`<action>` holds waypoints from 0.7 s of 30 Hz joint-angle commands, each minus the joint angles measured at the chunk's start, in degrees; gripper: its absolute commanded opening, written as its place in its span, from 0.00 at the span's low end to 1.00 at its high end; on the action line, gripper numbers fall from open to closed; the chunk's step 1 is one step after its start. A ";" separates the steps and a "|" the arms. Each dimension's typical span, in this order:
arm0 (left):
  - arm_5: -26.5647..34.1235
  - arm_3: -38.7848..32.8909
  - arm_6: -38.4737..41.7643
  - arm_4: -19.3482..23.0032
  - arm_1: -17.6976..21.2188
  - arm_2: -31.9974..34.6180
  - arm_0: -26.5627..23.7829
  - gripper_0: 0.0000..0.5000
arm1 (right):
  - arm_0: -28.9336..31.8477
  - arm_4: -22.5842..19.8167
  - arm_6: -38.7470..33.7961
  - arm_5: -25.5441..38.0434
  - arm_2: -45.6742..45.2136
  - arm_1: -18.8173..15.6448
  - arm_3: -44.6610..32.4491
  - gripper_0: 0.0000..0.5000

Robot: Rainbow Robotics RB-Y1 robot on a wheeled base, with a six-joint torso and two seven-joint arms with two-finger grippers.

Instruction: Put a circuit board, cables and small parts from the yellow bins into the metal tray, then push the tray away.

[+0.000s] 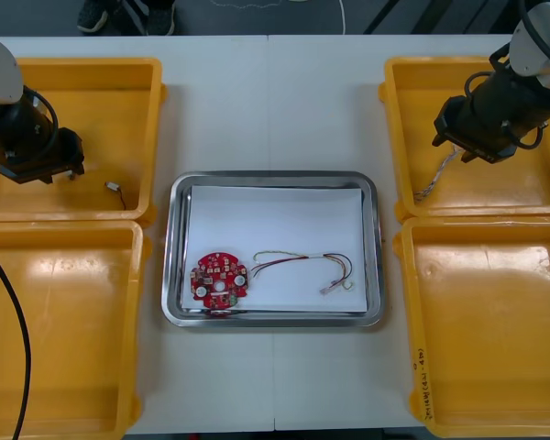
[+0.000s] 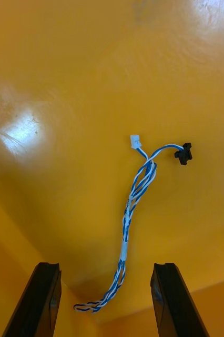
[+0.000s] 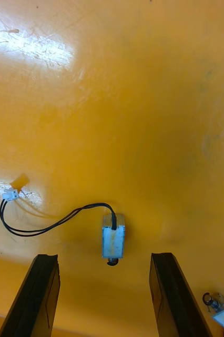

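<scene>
The cable's ends fan out loose, so I should next grab the blue and white cable with my right gripper at the white sleeve [image 2: 124,250] that bundles its wires.
The metal tray [image 1: 179,266], white inside, holds a round red circuit board [image 1: 219,280] and a red and yellow cable [image 1: 302,265]. My left gripper [image 1: 42,170] hangs over the far left yellow bin [image 1: 82,78]. In its wrist view the gripper [image 3: 104,297] is open just above a small metal part [image 3: 113,241] with a thin black cable [image 3: 43,224]. My right gripper [image 1: 465,151] is over the far right yellow bin [image 1: 532,197]. It stands open [image 2: 104,303] above a twisted blue and white cable [image 2: 135,208], whose lower end lies between the fingers.
A second small metal part [image 3: 221,311] lies just outside one left finger; one part [image 1: 115,189] shows by the bin's right wall. The near left bin [image 1: 64,321] and near right bin [image 1: 486,321] look bare. Bare table surrounds the tray.
</scene>
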 commanded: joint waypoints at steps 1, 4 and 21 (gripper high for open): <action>-1.12 -2.01 0.36 -0.37 -1.22 1.43 -1.89 1.00 | 1.37 0.52 -3.00 -0.77 -1.26 0.71 -0.72 1.00; -1.47 -1.92 0.36 -0.64 -1.49 1.43 -1.81 1.00 | 1.80 0.61 -3.26 -0.94 -0.64 0.79 -0.72 1.00; -7.01 2.30 -0.26 -1.34 -2.63 1.43 -1.89 1.00 | 3.30 1.14 -5.72 -3.05 2.52 2.29 -0.64 1.00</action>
